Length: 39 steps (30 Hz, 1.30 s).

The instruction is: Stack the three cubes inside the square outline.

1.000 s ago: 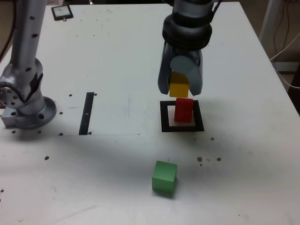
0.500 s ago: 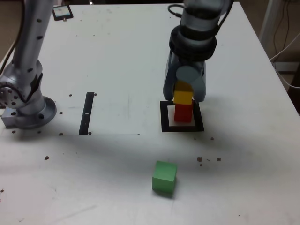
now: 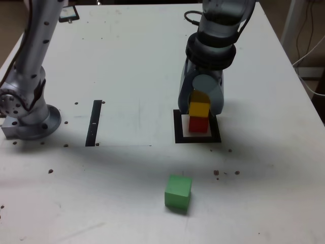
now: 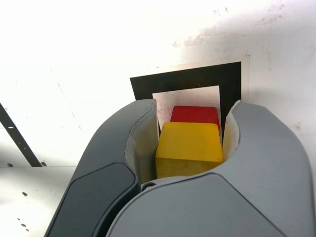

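I should release the yellow cube from my gripper next, and it would stand. The yellow cube's base (image 3: 198,116) is on the red cube's top (image 3: 198,118) inside the outline.
The red cube (image 3: 198,124) stands in the white centre of the square outline (image 3: 178,128). The yellow cube (image 3: 199,109) rests on top of it, and my gripper (image 3: 200,108) is shut on the yellow cube from both sides. In the wrist view the yellow cube (image 4: 189,147) sits between the two grey jaws, with the red cube (image 4: 195,113) showing just beyond it and the square outline (image 4: 187,80) behind. The green cube (image 3: 178,192) lies alone on the table, nearer the camera than the outline.
A narrow black strip (image 3: 94,122) lies at the exterior view's left of the outline. The arm's grey base (image 3: 25,114) stands at the far left. A small dark device (image 3: 67,13) sits at the back left. Small dark specks dot the table.
My gripper has come down with the yellow cube, from hovering above the red cube to setting it on top. The green cube has not moved.
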Available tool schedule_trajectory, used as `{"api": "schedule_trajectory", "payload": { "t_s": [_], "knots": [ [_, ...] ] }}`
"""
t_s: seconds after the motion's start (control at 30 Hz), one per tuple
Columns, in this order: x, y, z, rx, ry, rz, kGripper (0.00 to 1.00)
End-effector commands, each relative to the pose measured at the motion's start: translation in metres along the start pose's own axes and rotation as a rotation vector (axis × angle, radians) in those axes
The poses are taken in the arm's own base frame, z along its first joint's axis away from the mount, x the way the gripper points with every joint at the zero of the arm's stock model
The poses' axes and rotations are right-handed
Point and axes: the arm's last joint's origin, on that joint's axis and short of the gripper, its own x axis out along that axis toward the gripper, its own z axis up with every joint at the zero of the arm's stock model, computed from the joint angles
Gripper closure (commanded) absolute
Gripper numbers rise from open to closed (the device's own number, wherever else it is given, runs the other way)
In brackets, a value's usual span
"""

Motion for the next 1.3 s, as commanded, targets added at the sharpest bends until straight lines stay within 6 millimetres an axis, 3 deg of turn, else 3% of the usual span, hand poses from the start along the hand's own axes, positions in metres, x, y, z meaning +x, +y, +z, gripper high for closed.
{"api": "schedule_trajectory", "payload": {
  "t_s": [0.0,0.13,0.3,0.4,0.7,0.87,1.07,1.27],
  "knots": [
    [0.0,-0.002,0.0,0.007,0.002,-0.003,0.67],
    [-0.001,-0.003,0.0,0.01,0.005,-0.003,0.54],
    [-0.002,-0.004,-0.001,0.015,-0.001,-0.002,0.14],
    [-0.003,-0.004,-0.002,0.016,0.0,-0.003,0.02],
    [-0.011,-0.005,-0.008,0.019,-0.003,-0.005,0.01],
    [-0.031,-0.017,-0.021,0.035,-0.039,0.009,0.01],
    [-0.06,-0.052,-0.05,0.043,-0.064,0.051,0.01],
    [-0.049,-0.104,-0.066,0.044,-0.02,-0.015,0.01]
  ]
}}
